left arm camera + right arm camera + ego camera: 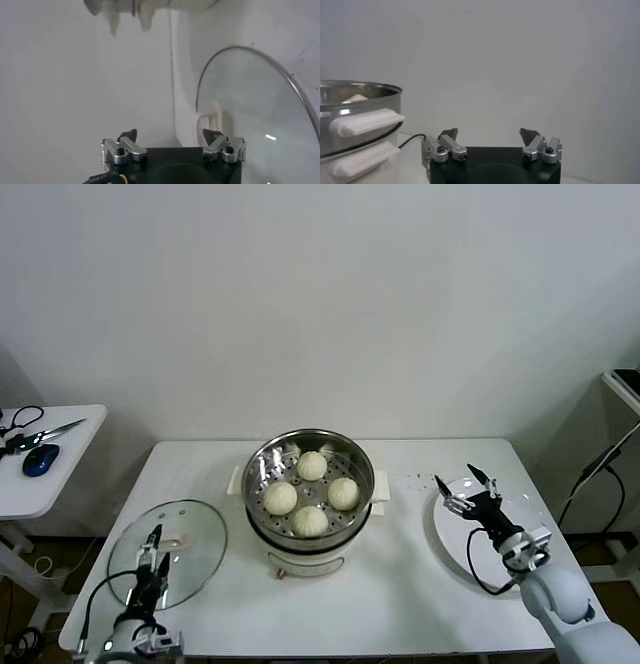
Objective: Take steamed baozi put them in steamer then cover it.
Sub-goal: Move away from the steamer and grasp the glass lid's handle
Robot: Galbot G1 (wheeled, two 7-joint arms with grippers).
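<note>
I should grab the glass lid's white bar handle (172, 544) with my left gripper next. Then the lid can cover the steamer of baozi (312, 466).
The steamer (258, 474) stands mid-table, a shiny steel pot on a white base, uncovered. Several cream-white steamed baozi (312, 466) rest on its perforated tray. The cover (195, 529), a clear glass lid with a metal rim, lies flat on the table to the steamer's left. Low over the lid's near part hangs my left gripper (152, 557), open and empty; the left wrist view shows the lid (250, 115) just beyond the left gripper (170, 134). Above the white plate (455, 539), my right gripper (457, 477) is open and empty. The steamer's wall (360, 100) fills one side of the right wrist view, off to one side of the right gripper (489, 132).
A side table (40, 484) at the far left carries a blue mouse (40, 459) and scissors. A cable hangs beside a stand at the far right (600, 469). The steamer's white side handles (365, 122) stick out toward the plate.
</note>
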